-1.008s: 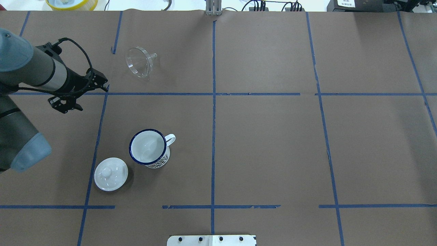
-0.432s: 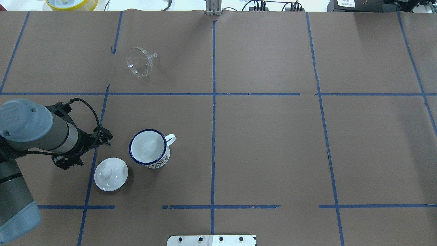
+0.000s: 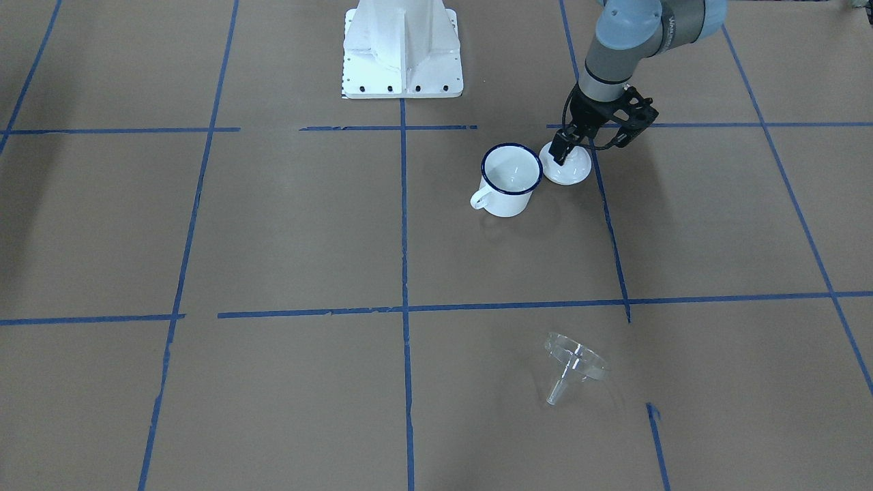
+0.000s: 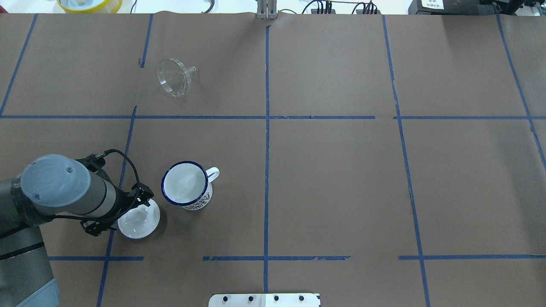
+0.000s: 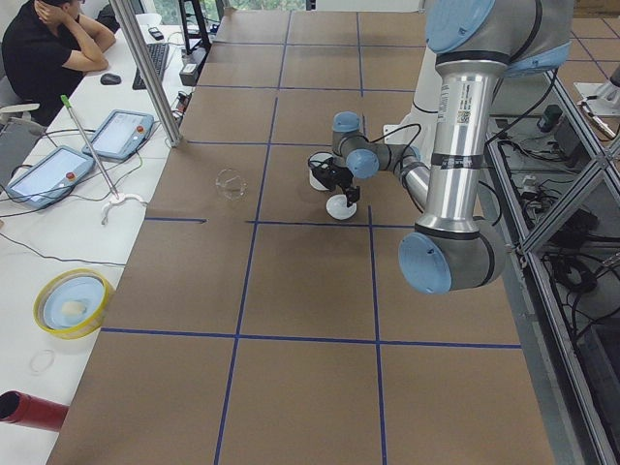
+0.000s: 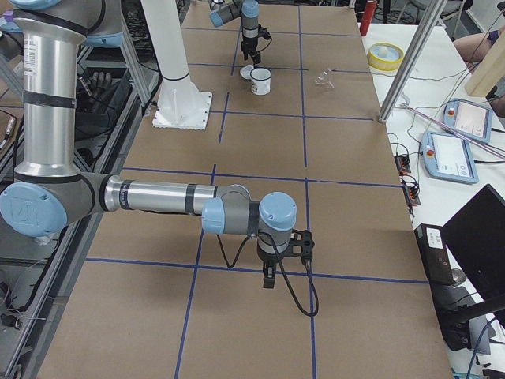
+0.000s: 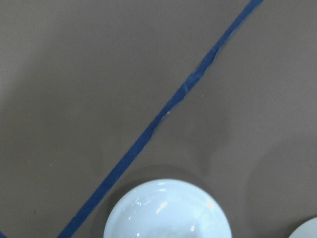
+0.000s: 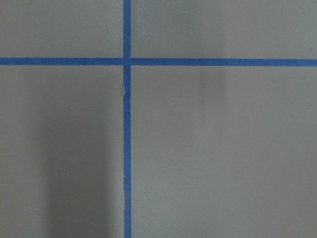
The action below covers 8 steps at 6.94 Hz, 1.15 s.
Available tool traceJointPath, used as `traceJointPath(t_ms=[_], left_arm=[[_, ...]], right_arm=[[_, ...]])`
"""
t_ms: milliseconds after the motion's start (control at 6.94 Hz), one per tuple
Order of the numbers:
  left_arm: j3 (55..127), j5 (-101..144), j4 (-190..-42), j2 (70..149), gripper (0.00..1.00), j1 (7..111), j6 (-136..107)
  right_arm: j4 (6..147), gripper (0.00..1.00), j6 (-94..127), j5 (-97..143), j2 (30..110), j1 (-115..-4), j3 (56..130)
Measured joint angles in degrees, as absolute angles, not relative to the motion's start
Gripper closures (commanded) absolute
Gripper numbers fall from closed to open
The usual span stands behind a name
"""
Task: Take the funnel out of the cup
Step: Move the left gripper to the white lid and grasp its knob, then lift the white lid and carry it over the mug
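I should next grab the lid by its small knob with my left gripper, as the lid's smooth dome is wide and slopes all around.
The clear funnel lies on its side on the brown paper, far from the cup; it also shows in the front view. The white cup with a blue rim stands upright and empty, its handle to the right; it also shows in the front view. My left gripper is open and empty, over the left part of a white knobbed lid beside the cup. My right gripper shows only in the exterior right view, far from these things; it is open.
The lid fills the bottom of the left wrist view. Blue tape lines cross the paper. The robot base plate stands at the table's near edge. A yellow bowl and operator tablets sit beyond the far edge.
My left arm has swung back toward the robot's side, from near the funnel to over the lid beside the cup. Funnel, cup and lid have not moved.
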<state>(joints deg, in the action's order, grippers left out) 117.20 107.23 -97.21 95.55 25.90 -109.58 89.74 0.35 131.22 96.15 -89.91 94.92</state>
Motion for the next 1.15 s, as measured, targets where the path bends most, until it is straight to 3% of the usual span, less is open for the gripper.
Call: traceJointPath(t_ms=[144,288,1152], left_arm=[[117.0,107.2,-97.2,95.6,0.29,25.2,-110.1],[116.8,107.1,-97.2,95.7,0.31,25.0,-110.2],[117.1,102.3,-97.9,96.3,0.31,25.2,-110.3]], right_arm=[[89.7,0.0,0.4,131.2,96.2,-89.9,94.9],[89.7,0.0,0.4,131.2,96.2,-89.9,94.9],[89.7,0.0,0.3,131.2,96.2,-89.9,94.8]])
